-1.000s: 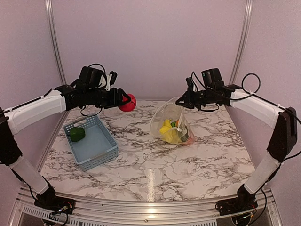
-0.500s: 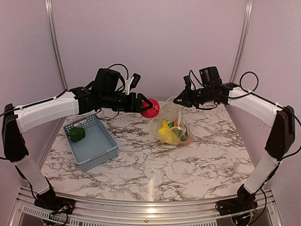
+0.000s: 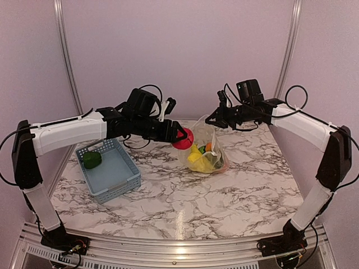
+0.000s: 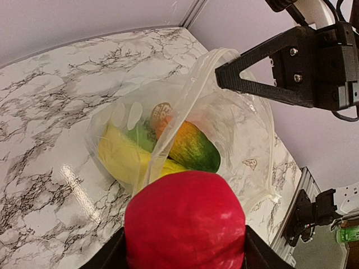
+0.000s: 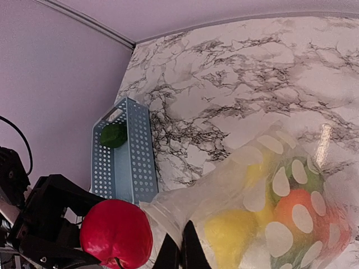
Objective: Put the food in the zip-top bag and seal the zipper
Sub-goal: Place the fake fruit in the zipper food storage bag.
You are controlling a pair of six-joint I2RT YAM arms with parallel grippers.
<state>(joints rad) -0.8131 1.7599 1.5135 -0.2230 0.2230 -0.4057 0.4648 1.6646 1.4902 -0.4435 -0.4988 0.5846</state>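
The red toy apple [image 3: 183, 138] is short of the open bag's opening and would fall outside the bag if the left gripper opened now, so the left gripper needs to first move the apple about 6 cm to the right and about 5 cm down, into the bag's opening.
My left gripper [image 3: 180, 134] is shut on a red toy apple [image 3: 183, 138] and holds it in the air at the left side of the bag's mouth; the apple fills the bottom of the left wrist view [image 4: 185, 221] and shows in the right wrist view [image 5: 116, 232]. My right gripper [image 3: 211, 120] is shut on the rim of the clear zip-top bag [image 3: 205, 147], holding the mouth up and open [image 5: 178, 253]. Yellow, orange and green toy food lies inside the bag [image 4: 188, 147]. A green toy pepper [image 3: 92, 159] lies in the basket.
The grey-blue slotted basket [image 3: 120, 178] stands on the marble table at the left, also in the right wrist view [image 5: 140, 162]. Purple walls enclose the table at the back and sides.
My left arm has carried the red apple rightward and down from above the basket's far side to the bag's mouth. The right gripper has stayed holding the bag rim.
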